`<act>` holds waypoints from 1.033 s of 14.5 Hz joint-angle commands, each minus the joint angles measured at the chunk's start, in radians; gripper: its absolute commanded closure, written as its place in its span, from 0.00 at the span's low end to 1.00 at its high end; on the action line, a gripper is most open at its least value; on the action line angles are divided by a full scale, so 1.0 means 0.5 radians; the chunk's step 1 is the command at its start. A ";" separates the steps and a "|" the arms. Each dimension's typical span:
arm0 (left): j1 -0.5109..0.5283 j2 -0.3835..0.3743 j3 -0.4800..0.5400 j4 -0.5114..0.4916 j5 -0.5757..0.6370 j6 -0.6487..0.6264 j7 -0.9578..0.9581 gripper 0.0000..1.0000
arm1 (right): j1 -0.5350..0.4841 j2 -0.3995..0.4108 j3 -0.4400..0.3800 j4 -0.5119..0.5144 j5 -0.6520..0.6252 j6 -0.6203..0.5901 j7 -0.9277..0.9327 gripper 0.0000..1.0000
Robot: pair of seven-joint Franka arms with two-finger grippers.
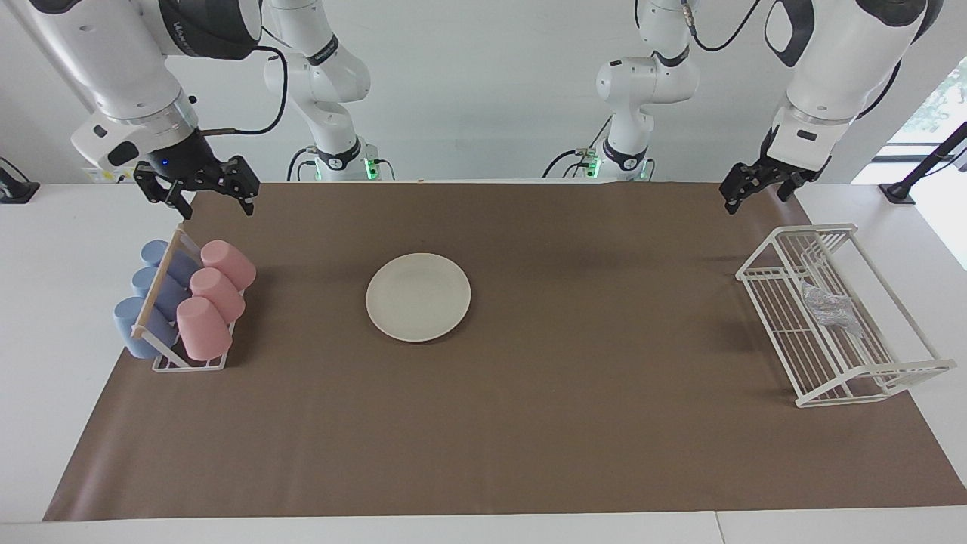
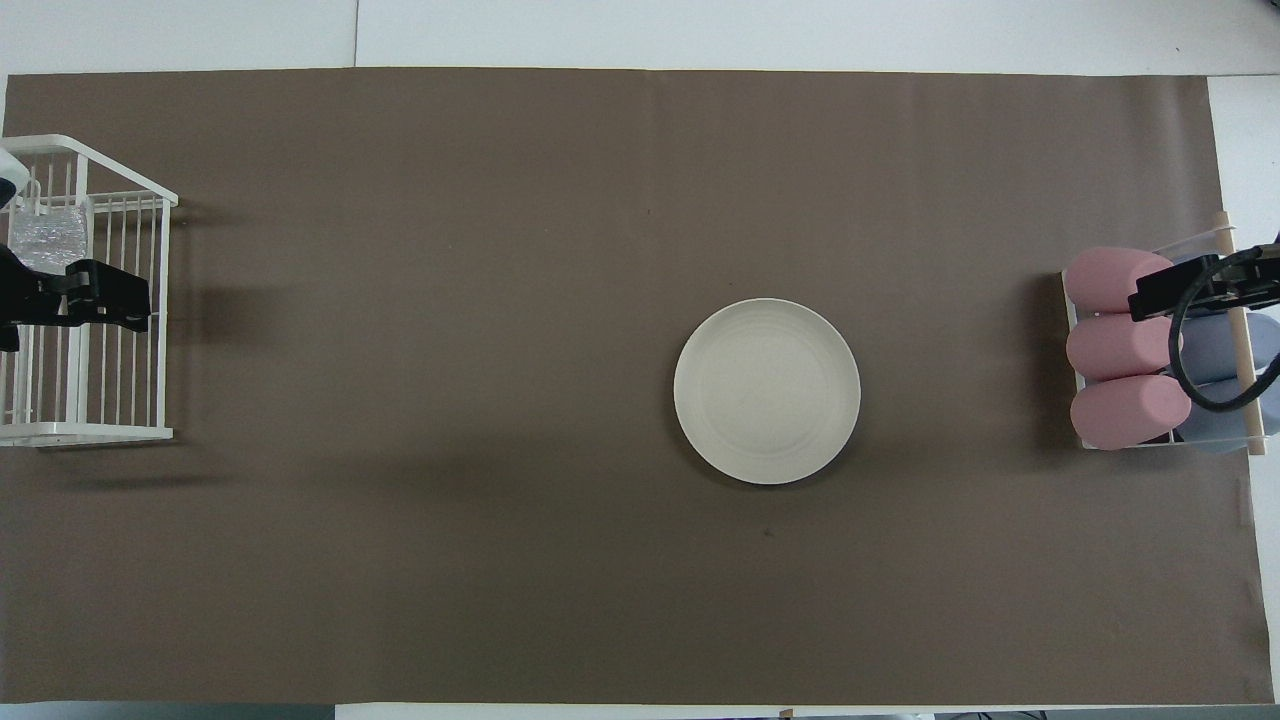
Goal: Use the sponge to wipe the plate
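My left gripper grabs the silvery sponge by its end [image 2: 49,238] next, leaving the remaining part free for my right gripper to take.
The cream-white plate [image 1: 418,296] [image 2: 767,390] lies flat on the brown mat near the table's middle, with nothing on it. The silvery, wrinkly sponge [image 1: 829,306] [image 2: 50,240] rests inside the white wire rack [image 1: 876,372] [image 2: 90,432] at the left arm's end of the table. My left gripper [image 1: 758,198] [image 2: 110,297] hangs open in the air over that rack, holding nothing and clear of the sponge. Raised over the cup rack at the right arm's end, my right gripper [image 1: 217,208] [image 2: 1180,290] is open and empty too.
Three pink cups [image 1: 215,295] [image 2: 1120,345] and three blue cups [image 1: 171,293] [image 2: 1215,360] lie on their sides in a small rack with a wooden bar. The brown mat [image 1: 529,423] covers most of the table between the two racks.
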 commanded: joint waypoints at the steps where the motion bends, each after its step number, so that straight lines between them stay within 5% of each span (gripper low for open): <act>1: -0.070 0.164 0.005 -0.004 0.312 0.152 -0.097 0.00 | -0.010 -0.030 0.014 -0.031 0.006 0.020 0.040 0.00; 10: -0.107 0.769 0.008 -0.062 1.623 0.481 -0.326 0.00 | -0.004 -0.030 0.082 -0.031 -0.019 0.042 0.564 0.00; 15: -0.088 0.782 0.008 -0.062 1.664 0.481 -0.400 0.00 | 0.091 -0.033 0.156 -0.049 -0.025 0.121 1.196 0.00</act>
